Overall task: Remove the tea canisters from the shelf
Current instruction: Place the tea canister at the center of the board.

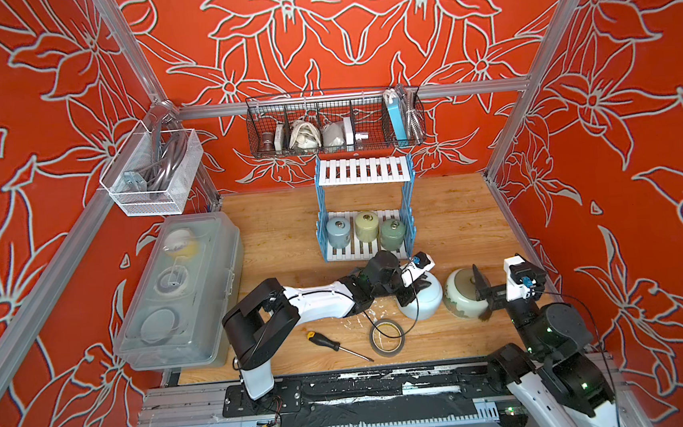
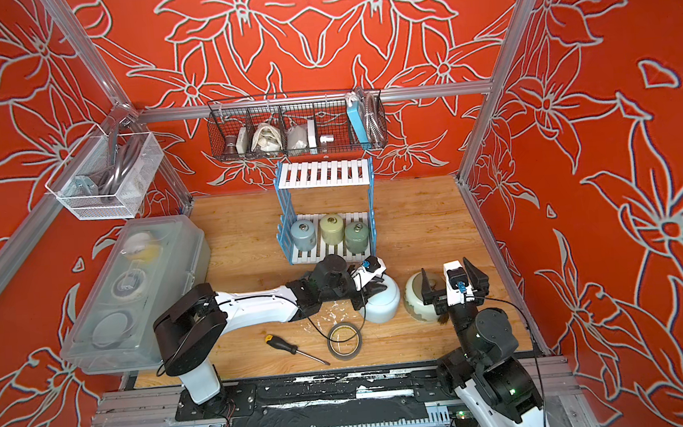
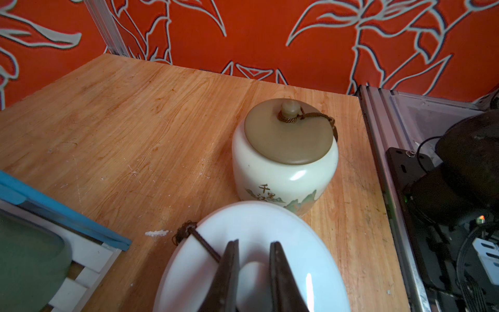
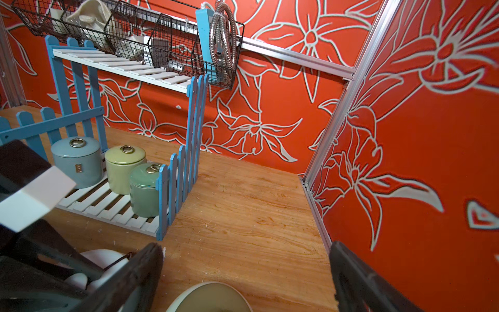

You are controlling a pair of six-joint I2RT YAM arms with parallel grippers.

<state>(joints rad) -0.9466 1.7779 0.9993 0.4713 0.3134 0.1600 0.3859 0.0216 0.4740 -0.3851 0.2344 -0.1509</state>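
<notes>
My left gripper is holding the white tea canister [image 1: 428, 303] low over flat, empty table and should let go of it now. The white canister would end up standing next to the cream canister.
My left gripper [image 3: 253, 259] is shut on the knob of the large white tea canister [image 1: 428, 303] [image 3: 256, 229], which stands on the wooden table just in front of the shelf [image 1: 363, 171] [image 4: 121, 67]. Beside it stands the cream canister with an olive lid [image 1: 461, 297] [image 3: 286, 151]. My right gripper [image 2: 446, 269] [image 4: 245, 251] hangs open above that canister, holding nothing. On the shelf's lower board stand three small canisters: grey-blue [image 1: 338, 231], pale yellow-green [image 1: 366, 226] and sage green [image 1: 392, 233]. The upper board is bare.
A screwdriver [image 1: 333, 344] and a grey roll of tape [image 1: 387, 338] lie near the table's front edge. A clear plastic box [image 1: 179, 290] fills the left side. A black wire basket [image 1: 335, 123] hangs over the shelf; a white mesh basket [image 1: 153, 171] hangs at the left wall.
</notes>
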